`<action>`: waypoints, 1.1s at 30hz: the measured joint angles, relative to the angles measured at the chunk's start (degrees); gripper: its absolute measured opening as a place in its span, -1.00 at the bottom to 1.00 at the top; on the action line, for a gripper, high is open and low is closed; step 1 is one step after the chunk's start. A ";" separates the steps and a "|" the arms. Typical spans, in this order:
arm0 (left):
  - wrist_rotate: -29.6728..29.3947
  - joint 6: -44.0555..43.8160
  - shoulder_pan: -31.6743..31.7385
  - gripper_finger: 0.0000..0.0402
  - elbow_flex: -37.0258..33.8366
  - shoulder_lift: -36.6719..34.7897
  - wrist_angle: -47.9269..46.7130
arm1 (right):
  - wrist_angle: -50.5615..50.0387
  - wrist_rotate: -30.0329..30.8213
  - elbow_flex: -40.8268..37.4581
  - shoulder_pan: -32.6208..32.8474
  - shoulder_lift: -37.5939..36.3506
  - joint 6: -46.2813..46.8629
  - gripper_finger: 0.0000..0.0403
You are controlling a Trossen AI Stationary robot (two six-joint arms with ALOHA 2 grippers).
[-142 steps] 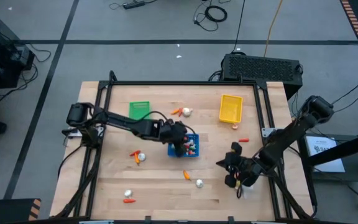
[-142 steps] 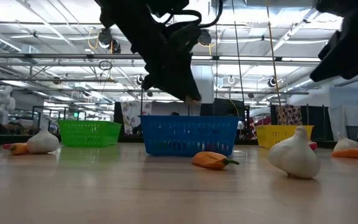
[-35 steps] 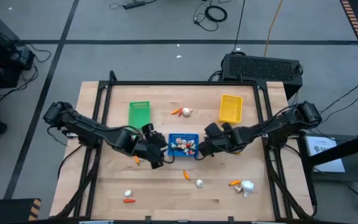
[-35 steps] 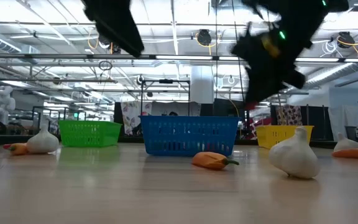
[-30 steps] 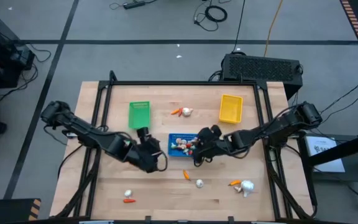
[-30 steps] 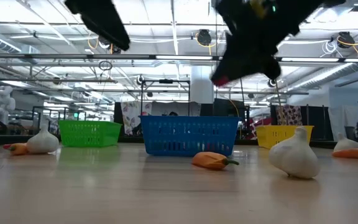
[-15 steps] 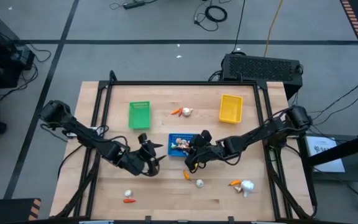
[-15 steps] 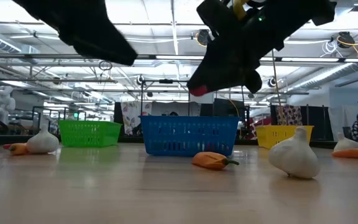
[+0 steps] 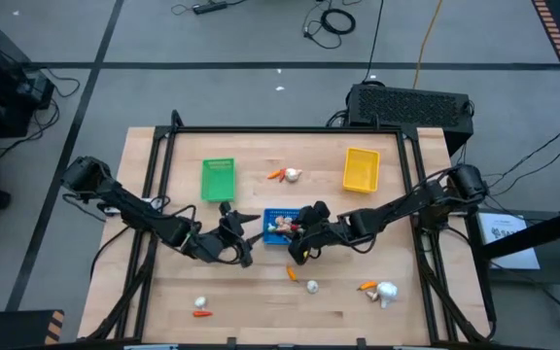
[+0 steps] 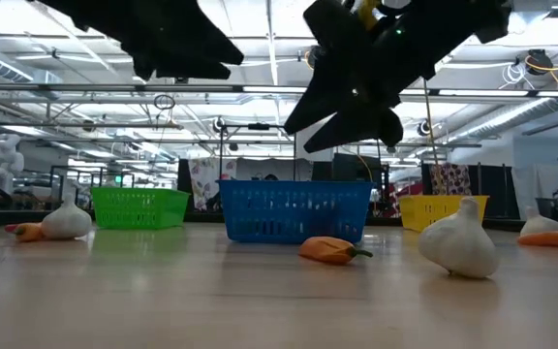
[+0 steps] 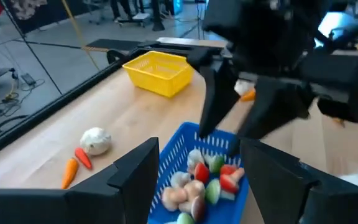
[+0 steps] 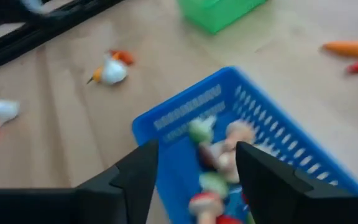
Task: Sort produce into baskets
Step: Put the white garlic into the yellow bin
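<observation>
The loose garlic bulb needs to go into the yellow basket (image 9: 361, 170). My right gripper will grab it by its round white body (image 9: 312, 287) next.
The blue basket (image 9: 272, 212) stands mid-table and holds several small red, white and green produce pieces (image 11: 204, 179). My right gripper (image 9: 298, 243) hangs open over the basket's near right part, with nothing between its fingers (image 12: 135, 174). Just left of the basket, my left gripper (image 9: 244, 239) is open and clear of the table, pointing at the basket. The green basket (image 9: 218, 180) and the yellow basket (image 9: 361, 168) stand farther back. Loose carrots and garlic bulbs lie on the table, among them an orange piece (image 9: 292, 274) and a bulb (image 9: 311, 286) near the blue basket.
A carrot and a bulb (image 9: 286, 175) lie between the green and yellow baskets. More lie near the front edge at the left (image 9: 200, 308) and at the right (image 9: 381, 290). A black frame (image 9: 280, 130) runs along the table's far and side edges.
My right gripper has gone toward the table's left over the blue basket with a small red piece at its fingertips, then opened. The red piece no longer shows there. My left gripper has drawn back left from over the blue basket and opened wider.
</observation>
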 joint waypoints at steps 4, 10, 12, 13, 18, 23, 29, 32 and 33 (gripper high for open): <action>2.74 0.21 0.37 0.16 0.00 0.01 -2.47 | 0.33 -12.08 0.15 -0.67 -1.59 2.24 0.06; 3.07 0.21 0.37 0.16 0.00 0.01 -4.48 | 0.60 -19.13 0.63 5.15 -1.76 8.63 0.04; 3.10 0.26 0.37 0.16 0.00 0.01 -4.78 | 0.49 -18.63 1.72 8.26 -1.76 10.22 0.03; 3.10 0.26 0.37 0.16 0.00 0.01 -5.15 | -0.02 -17.59 2.34 9.91 -1.76 11.07 0.03; 3.12 0.21 0.37 0.16 0.00 0.01 -5.39 | -6.49 -9.64 6.41 17.79 -1.76 14.51 0.00; 3.14 0.19 0.37 0.16 0.00 0.01 -5.38 | -16.72 -1.16 7.76 24.49 -1.74 19.90 -0.02; 3.14 0.17 0.37 0.16 0.00 0.01 -5.35 | -21.42 10.37 7.76 27.86 0.82 22.90 -0.03; 3.16 0.16 0.37 0.16 0.00 0.01 -5.36 | -19.06 12.38 7.85 28.39 3.90 23.69 -0.03; 3.16 0.15 0.37 0.16 0.00 0.01 -5.35 | -19.02 12.83 7.81 28.68 5.02 24.06 -0.03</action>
